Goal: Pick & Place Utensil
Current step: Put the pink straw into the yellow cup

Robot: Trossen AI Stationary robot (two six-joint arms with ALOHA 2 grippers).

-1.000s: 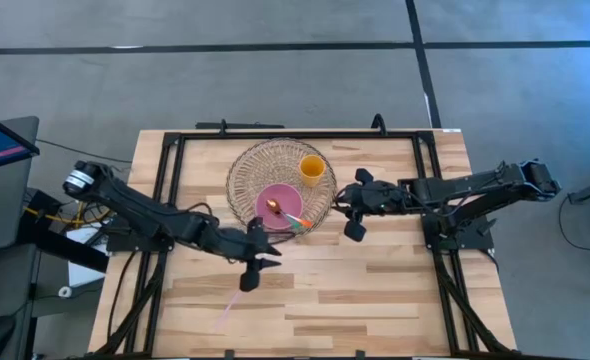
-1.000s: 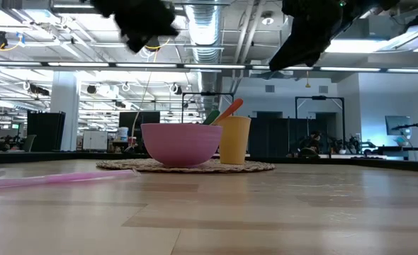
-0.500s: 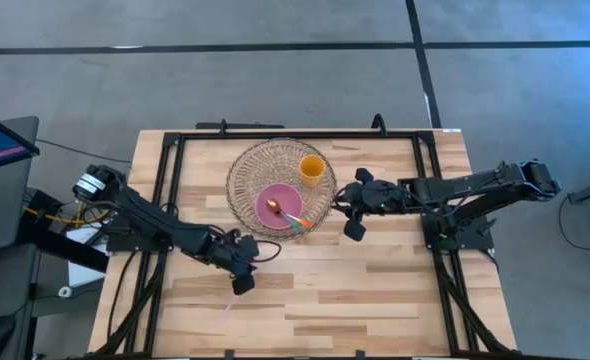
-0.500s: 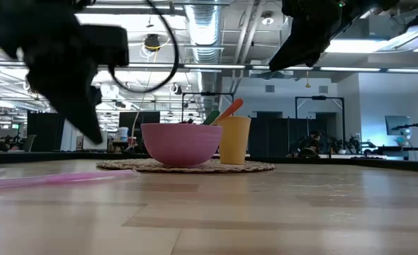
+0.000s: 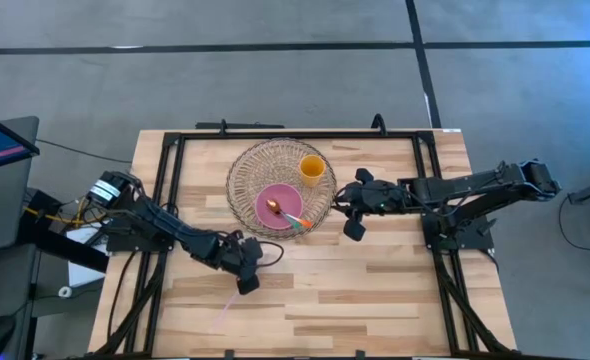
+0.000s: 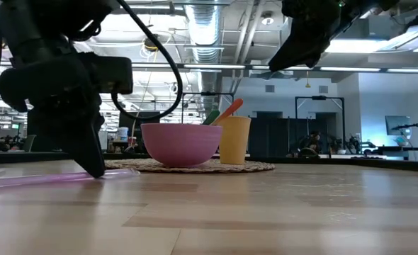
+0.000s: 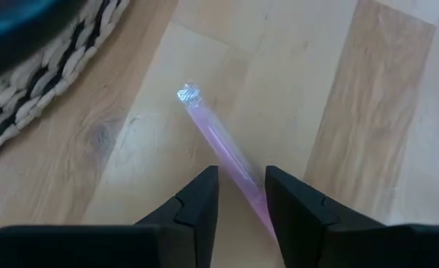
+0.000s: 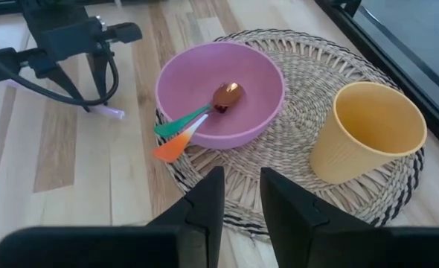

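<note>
My left gripper is due to stand the pink straw in the yellow cup next, so it should grab the straw (image 7: 245, 184) near one end.
A thin translucent pink utensil (image 7: 218, 140) lies flat on the bare wood, also visible in the high view (image 5: 225, 314) and the low view (image 6: 46, 179). My left gripper (image 7: 242, 195) is down at the table, open, with one finger on each side of this stick near its far end. A pink bowl (image 8: 219, 89) on a woven mat (image 8: 316, 201) holds a copper-headed spoon with a green handle (image 8: 204, 112) and an orange-handled utensil (image 8: 171, 147). My right gripper (image 5: 347, 205) hangs open above the mat's right edge.
A yellow cup (image 8: 368, 130) stands upright on the mat beside the bowl. The mat's rim (image 7: 33, 89) lies close to the far end of the pink stick. A black frame (image 5: 175, 160) borders the table. Bare wood spreads along the near half (image 5: 375, 300).
My left gripper has come down from well above the table to the tabletop, shifting slightly toward the near-left, and now stands astride the pink stick. The stick has stayed where it was. My right arm has kept still.
</note>
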